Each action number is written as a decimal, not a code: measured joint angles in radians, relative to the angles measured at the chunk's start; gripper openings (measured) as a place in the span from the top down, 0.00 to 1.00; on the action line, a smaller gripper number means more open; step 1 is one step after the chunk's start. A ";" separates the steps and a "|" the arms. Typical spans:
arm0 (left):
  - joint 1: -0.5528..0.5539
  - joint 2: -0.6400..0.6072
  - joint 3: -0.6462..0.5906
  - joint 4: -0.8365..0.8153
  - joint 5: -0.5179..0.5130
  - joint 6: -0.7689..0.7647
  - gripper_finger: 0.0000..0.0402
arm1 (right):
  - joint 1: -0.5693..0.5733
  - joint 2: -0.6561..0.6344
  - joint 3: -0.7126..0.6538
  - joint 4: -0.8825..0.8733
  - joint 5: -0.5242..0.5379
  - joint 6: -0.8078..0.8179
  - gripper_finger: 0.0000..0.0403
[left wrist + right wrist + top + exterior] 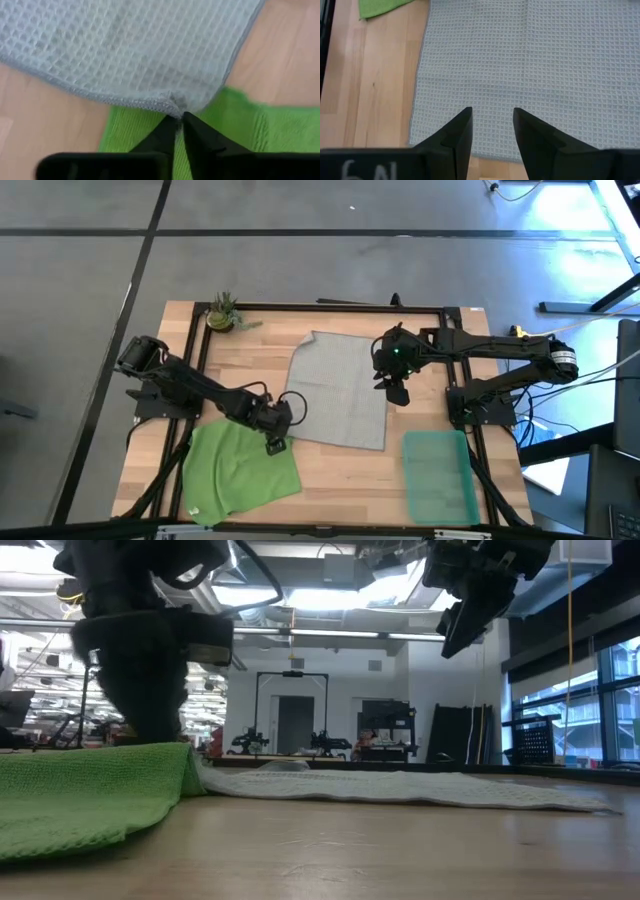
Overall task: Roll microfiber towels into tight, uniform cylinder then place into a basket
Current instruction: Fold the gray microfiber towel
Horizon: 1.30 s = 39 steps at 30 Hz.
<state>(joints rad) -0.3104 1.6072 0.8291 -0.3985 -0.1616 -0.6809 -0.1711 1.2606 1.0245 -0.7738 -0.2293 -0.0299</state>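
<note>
My right gripper grabs the hemmed corner of the light grey towel point(340, 390) next, to fold the towel for rolling.
The light grey towel point(340, 390) lies spread flat in the middle of the table. Its near left corner lies over the far edge of the bright green towel point(240, 470), which is spread at the near left. My left gripper point(277, 430) is down at that corner and shut on the grey towel's hem point(172, 106). My right gripper point(395, 385) is open and empty, raised above the grey towel's right edge; it also shows in the low view point(470, 610). The teal basket point(440, 475) stands at the near right. My left gripper pinches the grey towel's hem at its near left corner point(170, 104) between its two fingertips point(197, 131). The hem puckers at the pinch. The fingers come slanting down from the table's left. The towel lies flat on the table, and this corner lies on the green towel point(235, 120).
A small potted plant point(222, 312) stands at the far left corner. A black frame point(330, 306) runs around the tabletop. Bare wood shows between the green towel and the basket point(350, 480).
</note>
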 joint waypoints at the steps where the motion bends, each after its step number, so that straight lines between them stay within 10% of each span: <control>1: 0.007 0.003 0.000 0.015 0.006 -0.010 0.97 | 0.000 0.000 0.000 0.000 0.000 0.000 0.64; 14: 0.093 -0.079 0.000 -0.002 0.105 -0.052 1.00 | 0.101 0.023 0.000 -0.005 -0.008 -0.056 0.64; 39: 0.156 -0.135 0.000 -0.039 0.127 -0.003 1.00 | 0.385 0.462 0.000 0.044 -0.082 -0.049 0.64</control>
<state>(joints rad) -0.1547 1.4717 0.8295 -0.4377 -0.0345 -0.6838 0.2136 1.7228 1.0241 -0.7298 -0.3115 -0.0792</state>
